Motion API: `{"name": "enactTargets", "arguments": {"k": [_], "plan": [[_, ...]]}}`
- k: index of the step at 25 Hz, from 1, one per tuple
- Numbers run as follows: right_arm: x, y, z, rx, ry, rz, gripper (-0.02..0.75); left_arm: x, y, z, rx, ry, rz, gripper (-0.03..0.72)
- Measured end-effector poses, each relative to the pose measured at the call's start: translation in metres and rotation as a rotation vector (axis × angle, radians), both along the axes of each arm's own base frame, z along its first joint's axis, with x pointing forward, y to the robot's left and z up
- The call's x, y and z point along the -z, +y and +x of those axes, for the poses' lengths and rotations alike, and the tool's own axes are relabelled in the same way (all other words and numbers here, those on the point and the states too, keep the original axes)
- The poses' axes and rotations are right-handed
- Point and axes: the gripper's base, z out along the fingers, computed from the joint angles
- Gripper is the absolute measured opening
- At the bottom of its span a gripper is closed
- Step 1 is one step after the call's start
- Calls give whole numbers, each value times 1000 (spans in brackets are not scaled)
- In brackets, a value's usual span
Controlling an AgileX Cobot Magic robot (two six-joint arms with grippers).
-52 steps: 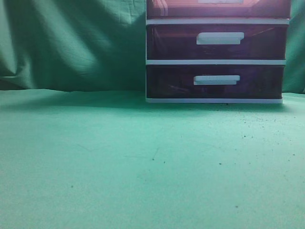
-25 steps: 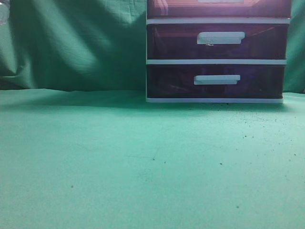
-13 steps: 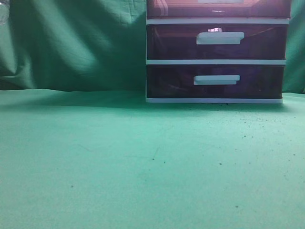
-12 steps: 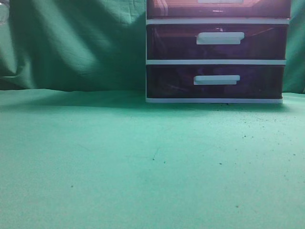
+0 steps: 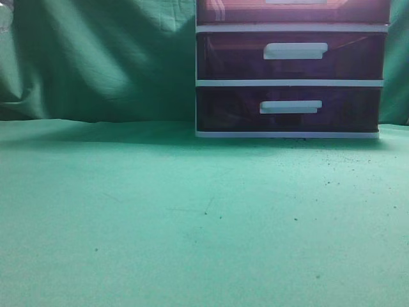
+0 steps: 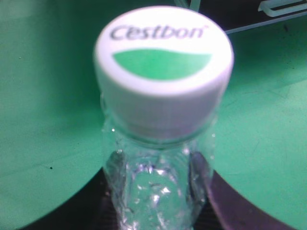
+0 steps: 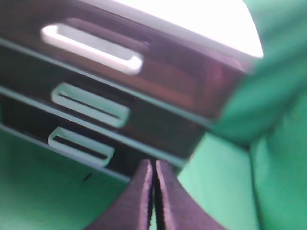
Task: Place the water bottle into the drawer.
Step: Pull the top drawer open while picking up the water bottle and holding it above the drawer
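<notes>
The drawer's front is a wide, flat panel (image 7: 165, 72) shut flush, so my right gripper should grab the top drawer by its narrow white bar handle (image 7: 92, 48) next.
My left gripper (image 6: 156, 201) is shut on the neck of the clear water bottle (image 6: 158, 163), which has a white cap with a green patch. It holds the bottle above the green cloth. A clear sliver at the top left edge of the exterior view (image 5: 4, 16) looks like the bottle. The drawer (image 7: 168, 81), the top dark purple one with a white bar handle (image 7: 91, 48), looks closed. Only its lower edge shows in the exterior view (image 5: 243, 11). My right gripper (image 7: 154, 165) is shut and empty, in front of the unit's lower right corner. Neither arm shows in the exterior view.
The white-framed unit stands at the back right on the green cloth (image 5: 192, 211). Its middle drawer (image 5: 230, 57) and bottom drawer (image 5: 230, 109) are closed. A green curtain (image 5: 96, 64) hangs behind and to the left of the unit.
The clear sliver at the top left edge came into the exterior view more than a second ago and has stayed there. Reflections on the drawer fronts shifted slightly.
</notes>
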Motion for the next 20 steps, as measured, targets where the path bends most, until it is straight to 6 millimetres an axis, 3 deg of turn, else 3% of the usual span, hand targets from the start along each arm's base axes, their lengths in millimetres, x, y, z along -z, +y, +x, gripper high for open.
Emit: {"name": "enactTargets", "arguments": {"k": [4,5,6,10,15,19,20], "plan": [[-8,32,40,-213,-73,-358,0,0,0,0,0,0,0,235],[-9,37,50,-246,-95,-423,48,0,0,0,0,0,0,235],[-6,41,61,-275,-112,-489,48,0,0,0,0,-2,0,235],[11,53,94,-386,-184,-715,239,0,0,0,1,-2,1,235],[33,65,115,-524,-334,-1006,454,0,0,0,1,-2,3,235],[44,68,126,-548,-351,-1053,450,0,0,0,2,1,5,235],[45,69,128,-549,-354,-1057,491,0,0,0,2,0,8,235]]}}
